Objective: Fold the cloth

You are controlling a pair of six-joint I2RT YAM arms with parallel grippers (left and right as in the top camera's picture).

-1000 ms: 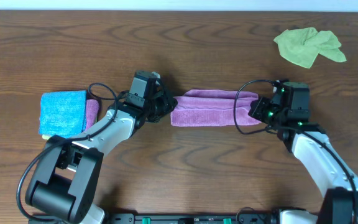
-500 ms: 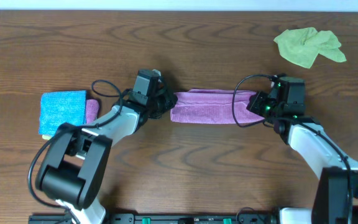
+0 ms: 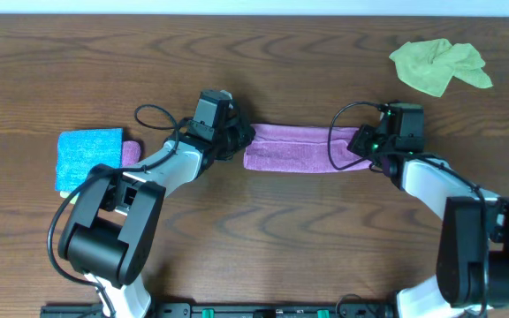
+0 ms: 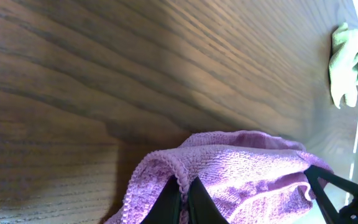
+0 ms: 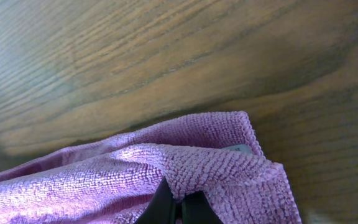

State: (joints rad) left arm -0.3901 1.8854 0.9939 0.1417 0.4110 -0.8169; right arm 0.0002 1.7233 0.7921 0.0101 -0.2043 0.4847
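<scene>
I should release the purple cloth from my right gripper now. The fold in my fingers is over the cloth's lower layer, so the purple cloth would settle folded.
A purple cloth [image 3: 294, 147] lies folded into a long strip at the middle of the wooden table. My left gripper [image 3: 239, 141] is shut on the cloth's left end; the left wrist view shows the hem [image 4: 229, 168] pinched between the fingers [image 4: 184, 198]. My right gripper [image 3: 360, 143] is shut on the cloth's right end; the right wrist view shows a fold of the cloth [image 5: 185, 165] pinched between the fingers [image 5: 178, 208]. Both ends sit slightly raised off the table.
A folded blue cloth [image 3: 88, 159] lies at the left on another purple cloth [image 3: 130, 154]. A crumpled green cloth [image 3: 438, 65] lies at the back right, also in the left wrist view [image 4: 348, 62]. A black cable [image 3: 335, 146] crosses the purple strip.
Both grippers have moved away from me with the cloth's ends, carrying the near edge toward the far edge. The strip is now narrower.
</scene>
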